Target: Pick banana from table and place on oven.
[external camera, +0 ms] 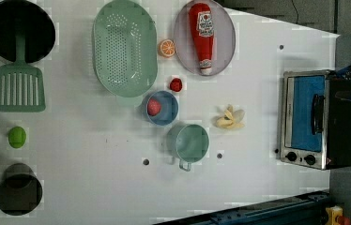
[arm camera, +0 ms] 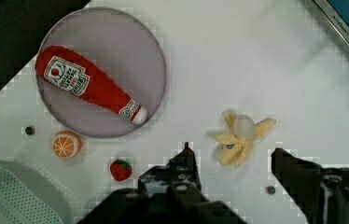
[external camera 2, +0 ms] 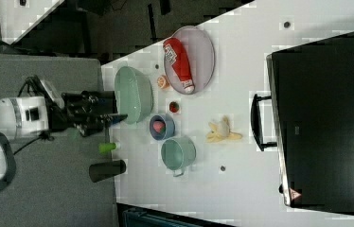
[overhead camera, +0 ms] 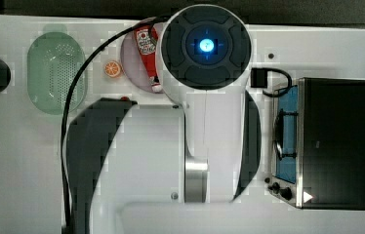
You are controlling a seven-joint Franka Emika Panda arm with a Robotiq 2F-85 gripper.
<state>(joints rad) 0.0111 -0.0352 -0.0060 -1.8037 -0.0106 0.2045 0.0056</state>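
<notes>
The gripper takes hold of the pale yellow banana by its unpeeled lower body point(external camera: 222, 122) next. Then the gripper places the banana on the oven point(external camera: 319, 119).
The pale yellow banana point(external camera: 230, 118) lies on the white table point(external camera: 94, 178), its peel flaps splayed, between the green pot and the oven point(external camera: 319, 119). The right view has the banana point(external camera 2: 222, 131) a short way from the door handle of the oven point(external camera 2: 326, 118). In the wrist view my gripper point(arm camera: 233, 161) is open and holds nothing. Its two dark fingers point(arm camera: 184, 163) frame the banana point(arm camera: 242, 137), which lies well below them. In the right view the gripper point(external camera 2: 112, 118) hangs high off the table. In the top view my arm hides the banana; the oven point(overhead camera: 339, 141) stands at the top view's right.
A red ketchup bottle point(external camera: 202, 35) lies on a grey plate point(external camera: 225, 42), beside an orange slice point(external camera: 166, 48) and a strawberry point(external camera: 176, 85). A green colander point(external camera: 124, 47), a blue bowl point(external camera: 166, 115) and a green pot point(external camera: 190, 143) stand close to the banana. A spatula point(external camera: 19, 84) lies farther off.
</notes>
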